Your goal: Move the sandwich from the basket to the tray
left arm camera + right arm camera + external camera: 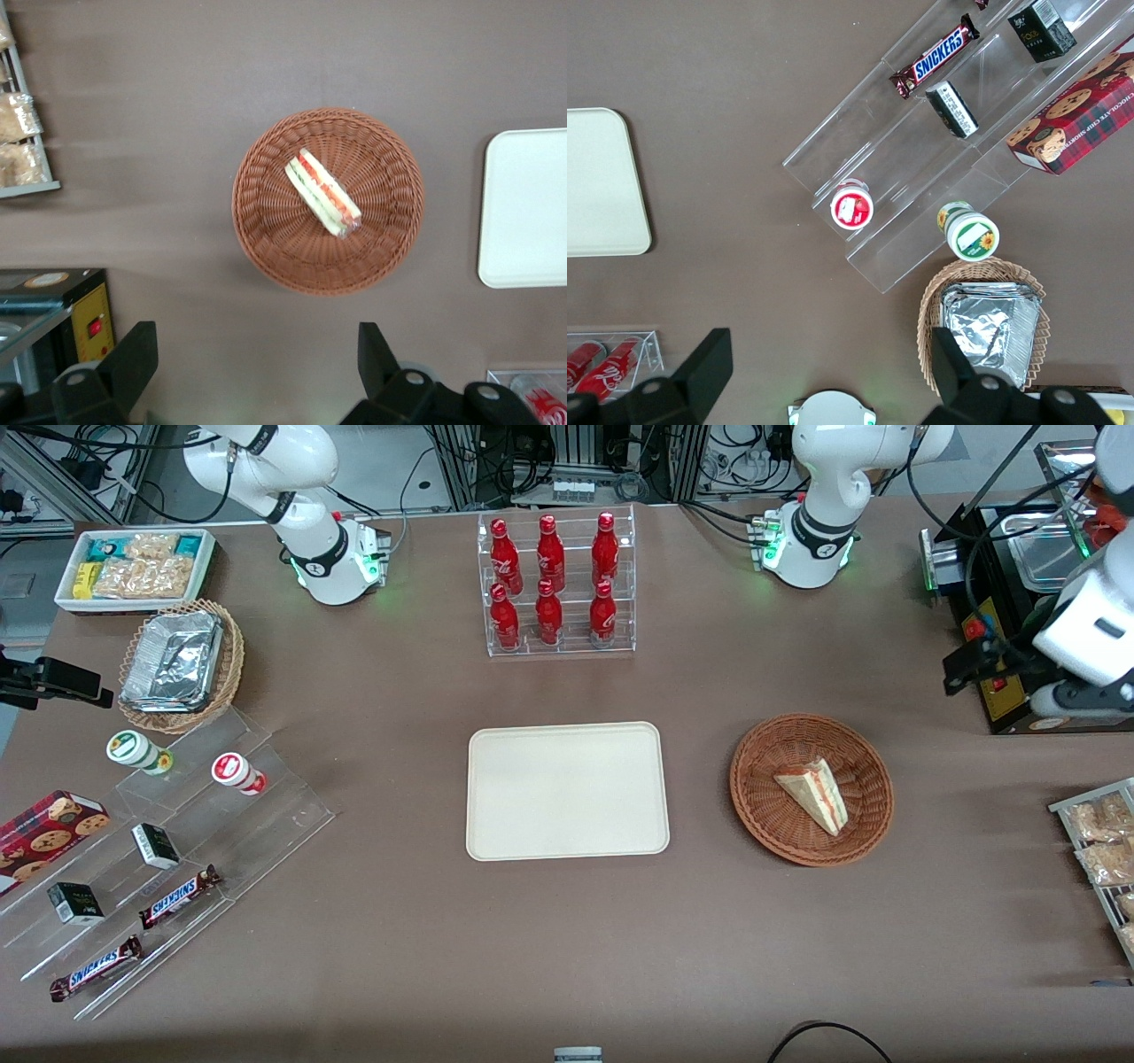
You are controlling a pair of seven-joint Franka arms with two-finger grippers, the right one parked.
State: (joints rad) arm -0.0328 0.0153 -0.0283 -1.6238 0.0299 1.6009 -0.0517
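My left gripper takes hold of the sandwich by its wide end [803,778] next, to place the sandwich onto the tray [567,790].
The sandwich [813,794], a white bread wedge with red, pink and green filling, lies in the round reddish-brown wicker basket [760,802]. The flat cream tray [567,790] lies beside the basket, toward the parked arm's end, and holds nothing. My left gripper [970,662] hangs high over the table, farther from the front camera than the basket and toward the working arm's end. It is open and empty. The left wrist view shows the gripper [255,359] with its fingers wide apart, the sandwich [322,191] in the basket [266,243], and part of the tray [527,208].
A black appliance [1010,602] stands close to the gripper. A rack of snack packs [1103,841] sits at the working arm's table edge. A clear rack of red bottles [560,584] stands farther from the front camera than the tray. A stepped acrylic stand [221,824] and a foil-lined basket [177,664] lie toward the parked arm's end.
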